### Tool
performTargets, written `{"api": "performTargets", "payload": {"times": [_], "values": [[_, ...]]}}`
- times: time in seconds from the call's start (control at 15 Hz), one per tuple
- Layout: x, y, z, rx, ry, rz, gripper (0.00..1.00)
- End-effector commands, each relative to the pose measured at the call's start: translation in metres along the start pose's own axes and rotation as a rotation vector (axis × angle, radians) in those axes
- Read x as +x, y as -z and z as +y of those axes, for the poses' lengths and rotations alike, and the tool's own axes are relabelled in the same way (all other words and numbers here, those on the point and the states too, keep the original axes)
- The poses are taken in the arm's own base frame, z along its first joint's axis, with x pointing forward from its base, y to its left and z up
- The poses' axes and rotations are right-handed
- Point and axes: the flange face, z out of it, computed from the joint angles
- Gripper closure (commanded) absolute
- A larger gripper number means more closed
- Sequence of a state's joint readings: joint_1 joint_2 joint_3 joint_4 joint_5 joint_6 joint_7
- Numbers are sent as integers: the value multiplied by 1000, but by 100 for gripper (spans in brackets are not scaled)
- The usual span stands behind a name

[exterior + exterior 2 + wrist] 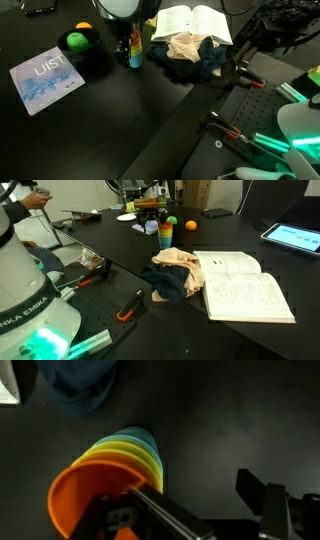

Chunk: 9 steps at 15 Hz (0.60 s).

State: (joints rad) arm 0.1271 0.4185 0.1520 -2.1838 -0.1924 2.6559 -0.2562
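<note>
My gripper is ready to close on the nested cups: my fingers are below the orange cup's rim, on either side of the cups' side.
A stack of nested cups (120, 465) stands in the lower left of the wrist view, orange on top, then yellow, green and blue. My gripper (205, 510) is open just beside it. One finger (150, 515) shows across the orange cup's mouth in the wrist view, and the other finger (265, 505) stands well clear over the dark table. The stack's side wall lies between them, with no grip on it. In both exterior views the gripper (127, 12) (150, 200) hangs just to the left of the cups (135, 50) (166, 230).
A dark bowl with a green and an orange ball (78, 42) sits beside the cups. A UIST booklet (45, 78) lies nearby. A pile of clothes (175, 275) leans against an open book (245, 285). Blue cloth (80, 385) shows beyond the stack.
</note>
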Motion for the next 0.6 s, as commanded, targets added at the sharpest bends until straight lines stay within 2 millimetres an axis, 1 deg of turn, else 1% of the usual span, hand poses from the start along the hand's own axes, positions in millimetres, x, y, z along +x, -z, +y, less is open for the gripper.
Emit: {"api": "performTargets", "payload": {"times": [0.0,0.13,0.2,0.27,0.33,0.53], "values": [[0,0,0,2,0,1,2],[0,0,-1,2,1,4,0],[0,0,-1,1,3,6,6],[0,0,-2,2,4,8,25],[1,0,-2,2,5,9,29],[1,1,-2,1,7,11,52]]}}
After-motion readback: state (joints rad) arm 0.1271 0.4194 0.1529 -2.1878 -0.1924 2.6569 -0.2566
